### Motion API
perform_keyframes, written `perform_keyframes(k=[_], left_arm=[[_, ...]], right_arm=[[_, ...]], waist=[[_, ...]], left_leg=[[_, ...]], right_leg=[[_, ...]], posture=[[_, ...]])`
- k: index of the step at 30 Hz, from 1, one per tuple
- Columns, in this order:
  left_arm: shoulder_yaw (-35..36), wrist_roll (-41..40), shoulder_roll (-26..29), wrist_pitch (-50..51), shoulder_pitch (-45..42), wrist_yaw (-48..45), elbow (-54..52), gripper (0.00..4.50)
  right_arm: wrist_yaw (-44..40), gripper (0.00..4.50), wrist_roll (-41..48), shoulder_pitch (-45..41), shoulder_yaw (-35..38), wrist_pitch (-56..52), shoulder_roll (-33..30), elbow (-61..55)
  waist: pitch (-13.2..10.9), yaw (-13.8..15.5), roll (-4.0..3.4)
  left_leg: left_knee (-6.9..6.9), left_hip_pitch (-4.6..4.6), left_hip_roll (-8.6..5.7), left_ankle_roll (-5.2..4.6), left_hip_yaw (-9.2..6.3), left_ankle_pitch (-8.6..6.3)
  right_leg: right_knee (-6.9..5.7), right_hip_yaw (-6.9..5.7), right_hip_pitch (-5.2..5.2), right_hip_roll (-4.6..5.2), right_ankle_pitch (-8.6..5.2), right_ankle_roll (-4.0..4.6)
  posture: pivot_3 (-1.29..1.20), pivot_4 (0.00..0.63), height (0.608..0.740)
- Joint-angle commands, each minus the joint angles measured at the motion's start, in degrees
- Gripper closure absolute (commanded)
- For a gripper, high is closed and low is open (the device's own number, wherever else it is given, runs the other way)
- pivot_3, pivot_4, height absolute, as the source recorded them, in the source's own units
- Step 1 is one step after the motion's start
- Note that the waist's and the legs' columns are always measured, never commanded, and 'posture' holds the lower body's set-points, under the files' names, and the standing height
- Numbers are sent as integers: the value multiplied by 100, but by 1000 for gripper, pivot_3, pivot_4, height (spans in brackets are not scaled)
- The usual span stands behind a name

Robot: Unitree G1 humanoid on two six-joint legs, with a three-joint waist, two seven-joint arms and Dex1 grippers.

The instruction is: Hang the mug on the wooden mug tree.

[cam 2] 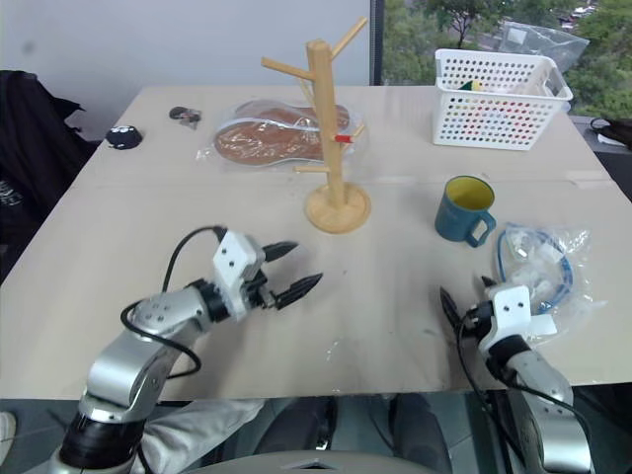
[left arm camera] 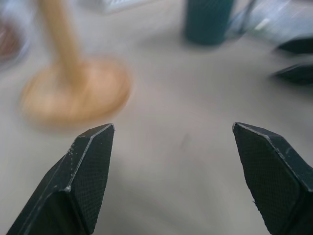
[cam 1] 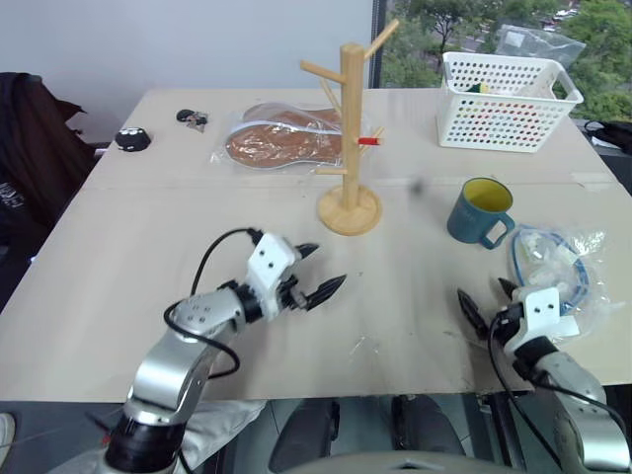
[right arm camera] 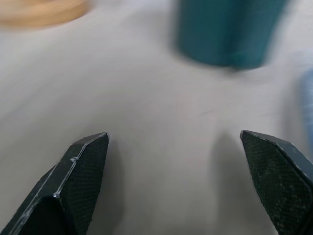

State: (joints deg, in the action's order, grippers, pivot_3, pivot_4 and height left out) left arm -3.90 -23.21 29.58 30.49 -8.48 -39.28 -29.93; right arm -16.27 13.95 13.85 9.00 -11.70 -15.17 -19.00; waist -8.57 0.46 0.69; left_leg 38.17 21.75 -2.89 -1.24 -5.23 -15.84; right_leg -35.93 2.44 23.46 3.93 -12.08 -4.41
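Next, my right gripper grips the mug by its slim handle (cam 1: 505,235), since the mug's round body (cam 1: 471,216) is wider than my open fingers.
The teal-blue mug (cam 1: 481,212) with a yellow inside stands upright on the table, its handle toward me and to the right. The wooden mug tree (cam 1: 350,128) rises from a round base (cam 1: 349,210) left of the mug, with one red-tipped peg. My left gripper (cam 1: 329,265) hovers open in front of the tree base, pointing toward it and the mug, with nothing between its fingers. My right gripper (cam 1: 483,291) is open near the table's front edge, in front of the mug (right arm camera: 227,32) and apart from it. Across the left wrist view lie the tree base (left arm camera: 73,93) and the mug (left arm camera: 208,19).
A white plastic basket (cam 1: 506,99) stands at the back right. A clear bag of brown pieces (cam 1: 281,138) lies behind the tree. A clear bag with a blue cable (cam 1: 558,262) lies right of the mug, beside my right gripper. Small dark items (cam 1: 132,139) sit at the back left.
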Motion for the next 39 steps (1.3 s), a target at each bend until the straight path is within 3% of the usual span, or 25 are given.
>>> perform_keyframes(k=[1,5,19,39], left_arm=[[-160,-494,-55,255,-472,-329,-151,509],[-223,-758,-7,439,-798,-543,-138,509],[-179,-402,100,160,-1062,-333,-95,509],[-71,-142,150,-206,-1094,-193,32,509]], right_arm=[[745,148,-210,-322,362,-272,119,-281],[1130,148,-388,-602,522,-346,217,-184],[1070,148,-710,-1159,-10,-41,429,211],[1248,148,-914,-2254,189,948,418,1967]], waist=[[-1,-30,0],[-2,-85,-3],[-7,-124,-8],[-9,-135,-12]], left_leg=[[-4,-2,0,2,5,1],[-11,2,0,3,4,2],[-12,1,2,2,8,2],[-13,0,2,3,8,3]], right_leg=[[0,5,1,0,0,0],[0,4,9,-3,0,0],[1,9,9,-9,0,0],[-1,10,10,-11,1,1]], posture=[[0,150,740],[0,150,740],[0,150,740],[0,150,740]])
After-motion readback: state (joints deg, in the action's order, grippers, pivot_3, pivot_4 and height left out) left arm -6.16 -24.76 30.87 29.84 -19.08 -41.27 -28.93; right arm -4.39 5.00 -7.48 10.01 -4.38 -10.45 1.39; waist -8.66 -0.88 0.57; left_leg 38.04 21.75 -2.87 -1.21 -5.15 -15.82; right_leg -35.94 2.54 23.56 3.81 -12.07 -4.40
